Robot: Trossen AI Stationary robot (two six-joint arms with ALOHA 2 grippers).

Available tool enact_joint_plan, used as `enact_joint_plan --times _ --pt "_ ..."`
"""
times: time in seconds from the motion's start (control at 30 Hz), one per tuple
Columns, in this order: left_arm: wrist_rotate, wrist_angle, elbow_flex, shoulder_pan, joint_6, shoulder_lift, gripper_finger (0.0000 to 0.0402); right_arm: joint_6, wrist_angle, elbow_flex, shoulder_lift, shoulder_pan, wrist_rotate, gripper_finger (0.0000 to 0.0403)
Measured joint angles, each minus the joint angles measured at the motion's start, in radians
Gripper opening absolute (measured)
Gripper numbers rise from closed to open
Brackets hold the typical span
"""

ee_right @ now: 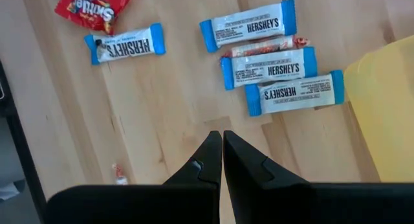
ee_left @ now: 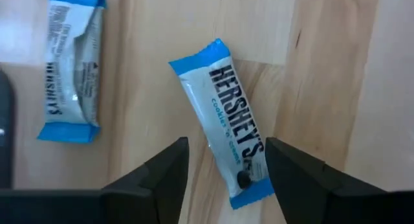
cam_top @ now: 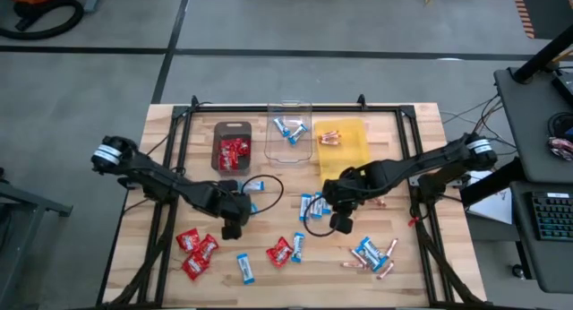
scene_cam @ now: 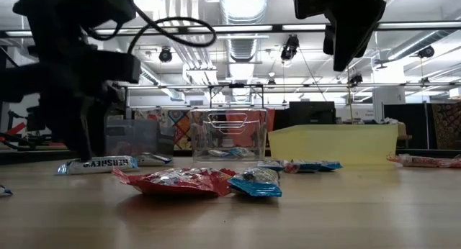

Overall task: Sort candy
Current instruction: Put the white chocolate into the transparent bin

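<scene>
I need to grab the blue-and-white bar next with my left gripper by its blue end [ee_left: 251, 193] beside the S, so that I can sort it with the Hershey's kind.
In the left wrist view my left gripper [ee_left: 226, 160] is open and low over the table, one finger on each side of a blue-and-white bar [ee_left: 231, 141] lying flat and aslant on the wood. I see no touch. A second bar [ee_left: 68, 68] lies beside it. The high view puts this gripper [cam_top: 235, 226] left of the table's middle. My right gripper [ee_right: 223, 153] is shut, empty and raised [scene_cam: 351, 26] over bare wood. Ahead of it lie four bars [ee_right: 268, 67], a pinkish-copper stick [ee_right: 268, 45] and a red packet [ee_right: 94, 7].
At the far side stand a dark tray [cam_top: 232, 131] with red packets, a clear tray [cam_top: 291, 150] with bars and a yellow tray [cam_top: 351, 158] with sticks. Red packets [cam_top: 195, 249] lie near left, bars and sticks [cam_top: 372, 254] near right. A black frame [cam_top: 269, 109] borders the table.
</scene>
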Motion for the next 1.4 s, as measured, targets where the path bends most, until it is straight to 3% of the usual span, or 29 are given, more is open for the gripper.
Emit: enact_joint_plan --times 0.3,0.73,1.0,1.17,1.3,1.4 --pt "0.034 0.025 0.004 0.0 -0.001 0.08 0.016 -0.001 0.001 -0.002 0.006 0.0 0.017 0.0009" --pt "0.025 0.018 -0.002 0.0 -0.022 0.036 0.0012 -0.018 0.005 -0.003 0.006 0.0 0.018 0.0009" --pt "0.025 0.025 -0.003 -0.003 -0.001 -0.07 0.0008 -0.041 0.02 -0.006 0.006 0.011 0.108 0.0009" --pt "-0.07 0.125 -0.002 -0.004 0.08 -0.16 0.0008 -0.147 0.185 -0.01 0.006 0.025 0.228 0.0009" --pt "-0.177 0.315 -0.001 -0.004 0.212 -0.214 0.0008 -0.249 0.425 -0.011 0.021 0.024 0.32 0.0009" --pt "-0.204 0.475 0.001 -0.004 0.315 -0.222 0.0008 -0.373 0.607 -0.011 0.041 0.023 0.321 0.0016"
